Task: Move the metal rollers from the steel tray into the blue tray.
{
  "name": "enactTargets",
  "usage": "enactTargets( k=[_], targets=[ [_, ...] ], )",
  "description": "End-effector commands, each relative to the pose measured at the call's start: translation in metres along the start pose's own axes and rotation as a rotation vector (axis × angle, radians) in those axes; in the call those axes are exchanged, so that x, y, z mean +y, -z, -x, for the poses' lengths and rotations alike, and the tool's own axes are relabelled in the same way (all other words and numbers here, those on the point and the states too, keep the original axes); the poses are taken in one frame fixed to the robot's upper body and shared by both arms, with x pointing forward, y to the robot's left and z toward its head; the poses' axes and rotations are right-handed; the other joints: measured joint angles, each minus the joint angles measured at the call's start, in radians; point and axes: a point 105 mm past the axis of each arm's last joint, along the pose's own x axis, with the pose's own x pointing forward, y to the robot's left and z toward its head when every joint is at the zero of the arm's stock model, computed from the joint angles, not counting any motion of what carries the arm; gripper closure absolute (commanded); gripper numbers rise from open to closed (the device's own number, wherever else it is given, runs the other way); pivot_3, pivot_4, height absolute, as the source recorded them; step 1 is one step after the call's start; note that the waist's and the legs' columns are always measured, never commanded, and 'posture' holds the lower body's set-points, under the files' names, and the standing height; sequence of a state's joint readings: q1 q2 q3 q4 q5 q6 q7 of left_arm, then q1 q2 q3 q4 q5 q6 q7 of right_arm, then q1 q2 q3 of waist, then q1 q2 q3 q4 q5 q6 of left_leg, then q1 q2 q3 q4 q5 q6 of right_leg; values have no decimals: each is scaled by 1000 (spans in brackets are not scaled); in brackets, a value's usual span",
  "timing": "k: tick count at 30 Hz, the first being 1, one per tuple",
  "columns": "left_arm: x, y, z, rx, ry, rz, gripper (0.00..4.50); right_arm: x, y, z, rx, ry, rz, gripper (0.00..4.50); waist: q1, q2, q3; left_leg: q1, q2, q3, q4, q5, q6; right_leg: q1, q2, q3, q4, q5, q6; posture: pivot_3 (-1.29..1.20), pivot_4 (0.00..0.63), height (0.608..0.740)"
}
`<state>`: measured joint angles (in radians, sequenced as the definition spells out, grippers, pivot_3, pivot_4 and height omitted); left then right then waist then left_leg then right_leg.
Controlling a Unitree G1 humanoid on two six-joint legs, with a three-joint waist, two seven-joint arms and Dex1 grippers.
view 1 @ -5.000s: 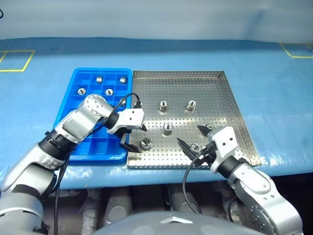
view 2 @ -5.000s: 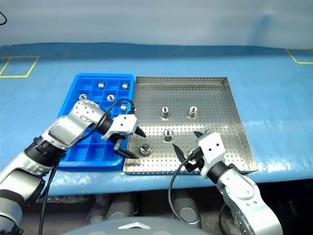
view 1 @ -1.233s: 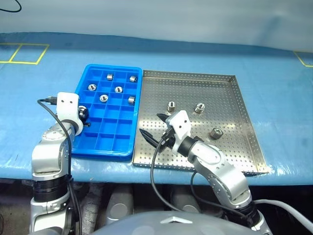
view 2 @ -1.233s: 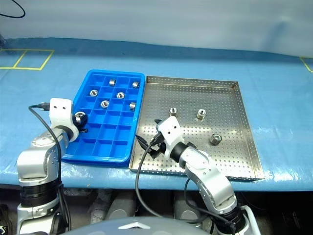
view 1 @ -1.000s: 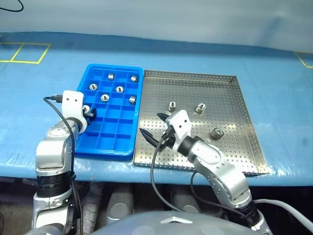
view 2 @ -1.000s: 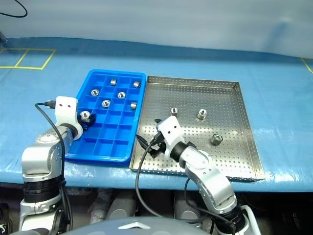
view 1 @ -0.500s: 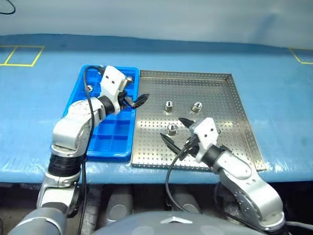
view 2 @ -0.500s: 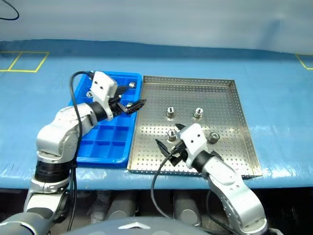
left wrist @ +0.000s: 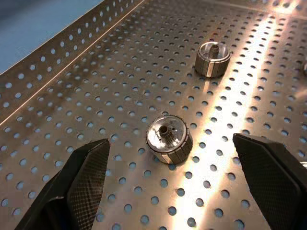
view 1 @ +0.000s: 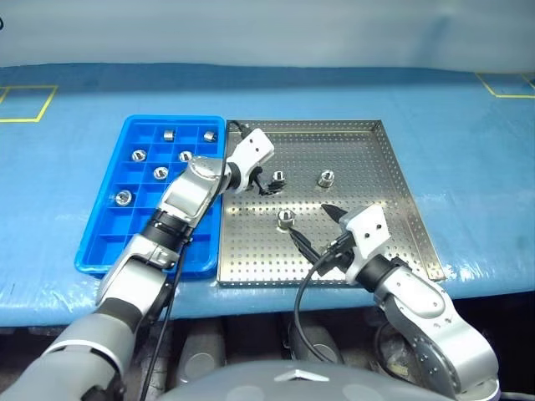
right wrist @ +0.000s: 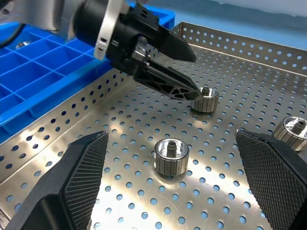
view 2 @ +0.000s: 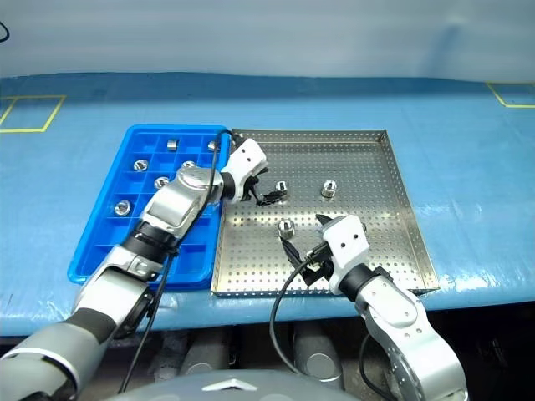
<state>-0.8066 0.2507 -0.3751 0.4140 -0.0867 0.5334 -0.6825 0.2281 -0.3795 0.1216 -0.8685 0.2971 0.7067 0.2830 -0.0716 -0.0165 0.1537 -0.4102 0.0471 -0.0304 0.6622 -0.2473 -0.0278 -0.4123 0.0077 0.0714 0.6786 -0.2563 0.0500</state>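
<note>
The left gripper needs to go lower before it closes on the back roller's top [view 1: 278,176]. Its fingers stop above that top, so they would miss if they closed now.
The steel tray [view 1: 376,159] lies at the centre with four metal rollers on it. The blue tray [view 1: 96,238] beside it on the left holds several more rollers [view 1: 160,173]. My left gripper [view 1: 267,181] reaches across onto the steel tray, open, its fingertips either side of the back left roller [left wrist: 169,139] without touching it. A second roller [view 1: 327,177] stands further right. My right gripper [view 1: 310,222] is open near the tray's front, with the front roller [right wrist: 171,155] just ahead between its fingertips, untouched.
Both trays rest on a blue covered table [view 1: 468,142] whose front edge runs just behind my arms. Yellow tape squares [view 1: 25,104] mark its far corners. A black cable [view 1: 313,276] loops from my right wrist over the steel tray's front rim.
The left gripper has swung right from the blue tray, where a roller now lies in the left column, onto the steel tray. The right gripper has drawn back to the right.
</note>
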Motion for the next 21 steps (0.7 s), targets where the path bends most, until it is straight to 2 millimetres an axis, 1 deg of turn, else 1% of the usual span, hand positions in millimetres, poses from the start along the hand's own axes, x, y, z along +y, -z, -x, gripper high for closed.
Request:
enactTargets(
  k=[1,7,12,15,18,21],
  targets=[
    [5,-14,-12,-20,-33,-69,6,4,-9,0,-45,1,6,0,-3,0,0,0,0,0,0,0,0,0,0,0,0,0,0,-142,150,740],
    [11,-9,-24,13,-75,-77,6,4,-8,1,-47,21,3,0,-16,0,0,0,0,0,0,0,0,0,0,0,0,0,0,-166,150,740],
    [16,4,-27,79,-93,-70,6,1,-8,2,-47,40,7,0,-24,0,0,0,0,0,0,0,0,0,0,0,0,0,1,-170,150,740],
    [16,8,-27,92,-91,-58,589,0,-8,2,-48,43,7,0,-25,0,0,0,0,0,0,0,0,0,0,0,0,0,1,-162,150,740],
    [15,9,-25,92,-80,-44,1566,0,-8,1,-48,43,7,0,-25,0,0,0,0,0,0,0,0,0,0,0,0,0,1,-158,150,740],
    [18,5,-21,69,-92,-38,2555,0,-8,-1,-48,40,8,0,-25,0,0,0,0,0,0,0,0,0,0,0,0,0,1,-148,150,740]
  ],
)
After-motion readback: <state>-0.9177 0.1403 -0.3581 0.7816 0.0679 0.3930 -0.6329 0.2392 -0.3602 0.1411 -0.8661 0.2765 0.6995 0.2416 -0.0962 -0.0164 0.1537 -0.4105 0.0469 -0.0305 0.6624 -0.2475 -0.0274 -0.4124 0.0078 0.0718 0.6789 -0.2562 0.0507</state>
